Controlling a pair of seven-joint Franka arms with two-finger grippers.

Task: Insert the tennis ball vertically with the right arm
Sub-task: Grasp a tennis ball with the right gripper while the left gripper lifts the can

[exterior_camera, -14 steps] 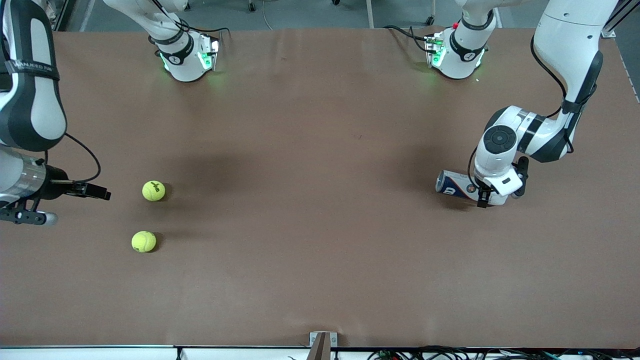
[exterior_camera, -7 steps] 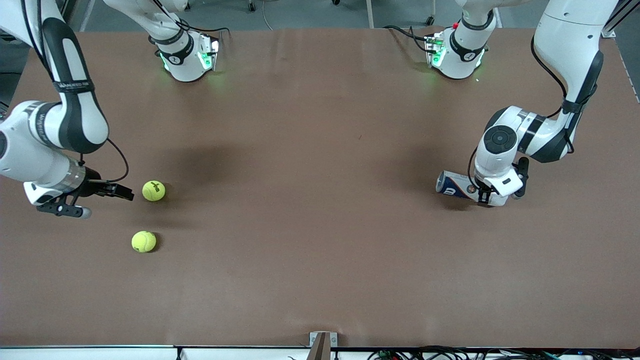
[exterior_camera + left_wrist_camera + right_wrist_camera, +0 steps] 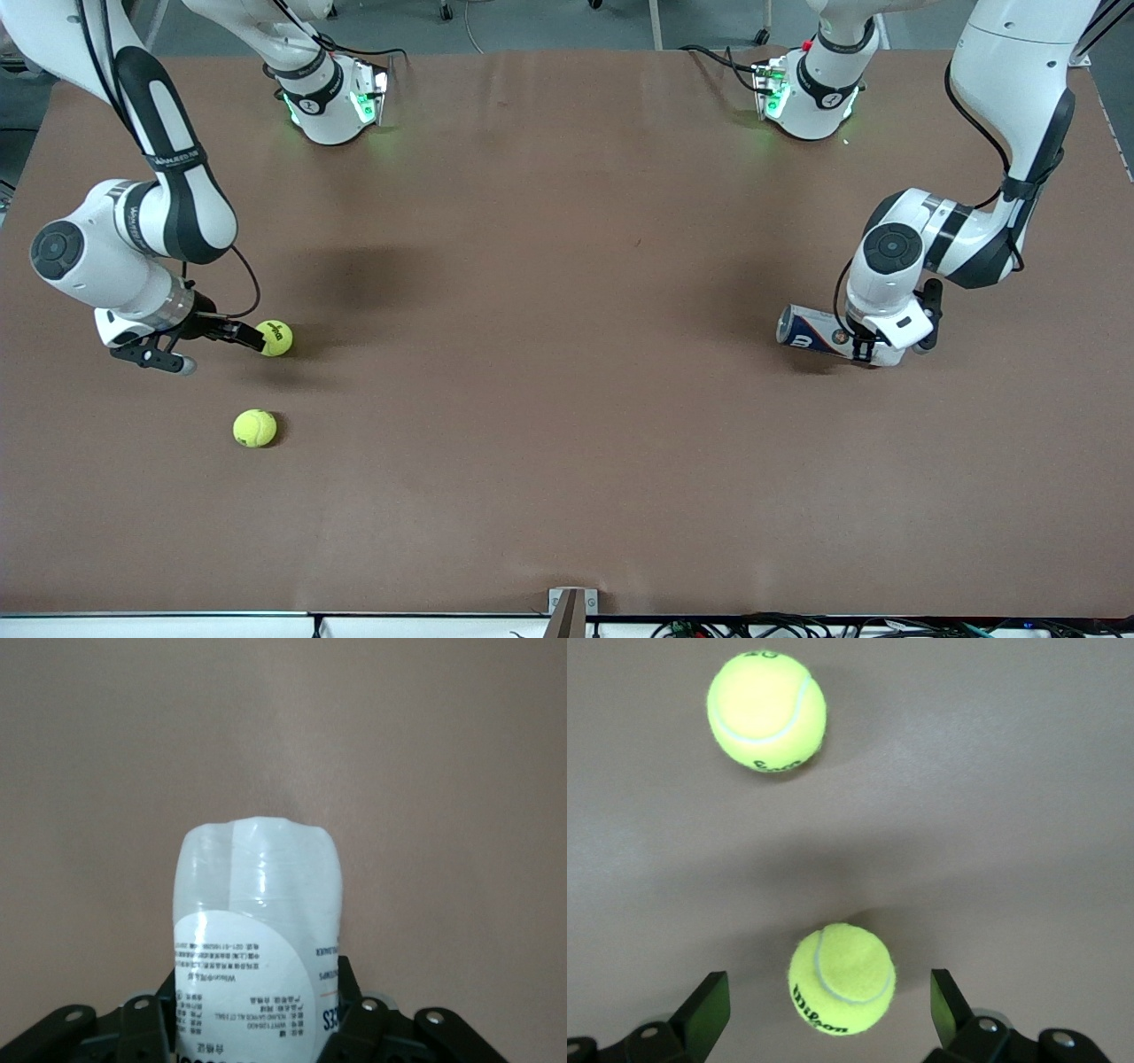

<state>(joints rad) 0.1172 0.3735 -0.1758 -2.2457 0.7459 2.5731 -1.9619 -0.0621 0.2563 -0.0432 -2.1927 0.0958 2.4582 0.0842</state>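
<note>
My right gripper needs to grab the tennis ball by its opposite sides next, so that it can put the ball into the ball can (image 3: 804,329).
Two yellow tennis balls lie toward the right arm's end of the table. One tennis ball (image 3: 276,338) (image 3: 842,981) sits between the spread fingers of my right gripper (image 3: 255,338) (image 3: 828,1008), which is open and low over the table; neither finger touches the ball. The second ball (image 3: 254,428) (image 3: 767,711) lies nearer to the front camera. The ball can (image 3: 804,329) (image 3: 257,904), a clear tube with a white and blue label, lies on its side toward the left arm's end. My left gripper (image 3: 858,351) (image 3: 257,1014) is shut on the can.
The brown table (image 3: 549,372) is bare between the balls and the can. Both arm bases (image 3: 332,97) (image 3: 811,93) stand along the edge farthest from the front camera. A small bracket (image 3: 571,607) sits at the nearest edge.
My right arm has swung in from the table's end, bringing its open gripper around the farther ball. My left gripper has closed on the can.
</note>
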